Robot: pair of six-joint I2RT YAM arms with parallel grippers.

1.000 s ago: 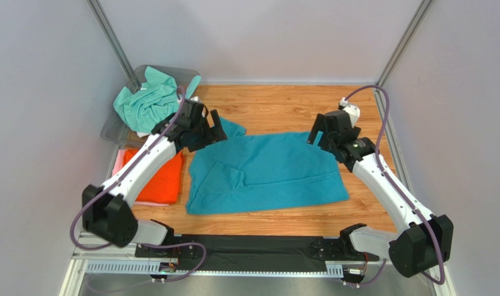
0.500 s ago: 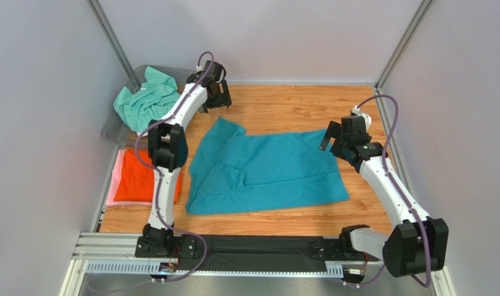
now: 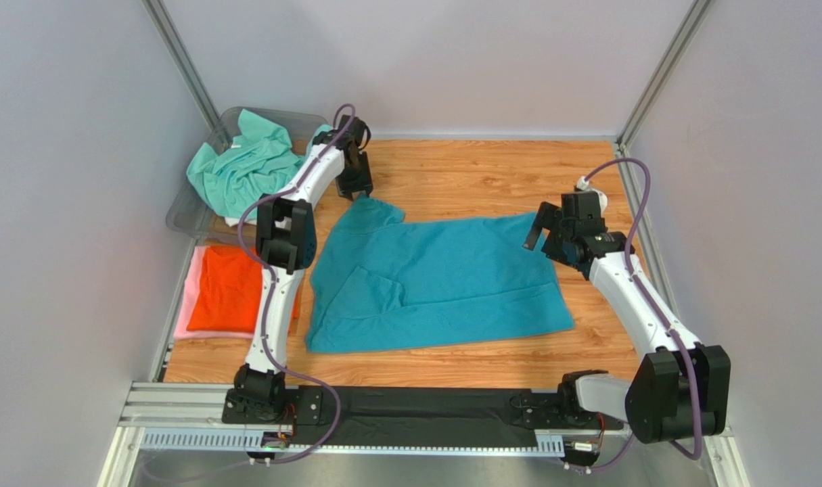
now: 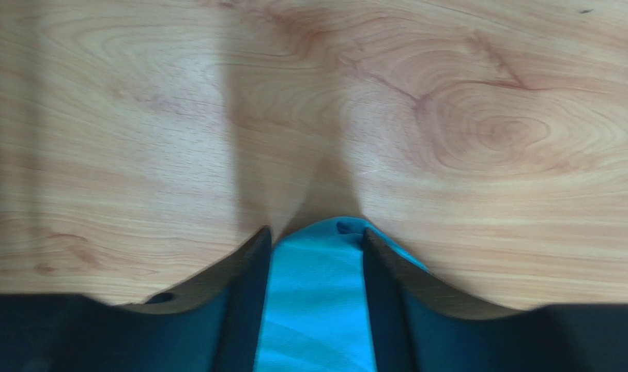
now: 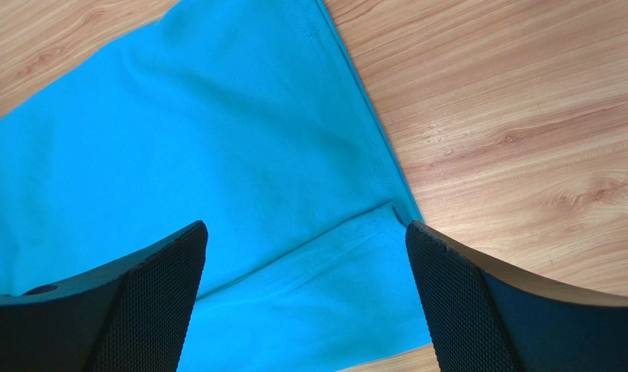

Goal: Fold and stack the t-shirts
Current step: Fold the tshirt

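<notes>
The robot's right gripper next needs to grab the teal-blue t-shirt's back corner [image 3: 534,216], opposite the sleeve tip, so the robot can fold the t-shirt's back edge evenly toward the front.
The teal-blue t-shirt [image 3: 440,284] lies spread on the wooden table, one sleeve pointing to the back left. My left gripper [image 3: 356,191] is down at that sleeve's tip. In the left wrist view its fingers [image 4: 247,263] stand half closed on either side of the teal sleeve tip [image 4: 317,294], with a gap still between them. My right gripper [image 3: 540,235] hovers wide open over the shirt's back right corner [image 5: 387,213], holding nothing. An orange t-shirt [image 3: 227,289] lies folded on a pale pink one [image 3: 206,333] at the left. A mint-green t-shirt [image 3: 237,167] is crumpled in the bin.
A clear grey plastic bin [image 3: 272,114] stands at the back left corner, beside the left gripper. Grey walls close in the table on three sides. Bare wood [image 3: 466,172] shows behind the teal shirt and along the front edge.
My left arm swung from over the shirt's left side to the back, then came down on the sleeve tip with its jaws narrowing. The right gripper drew slightly back to the right.
</notes>
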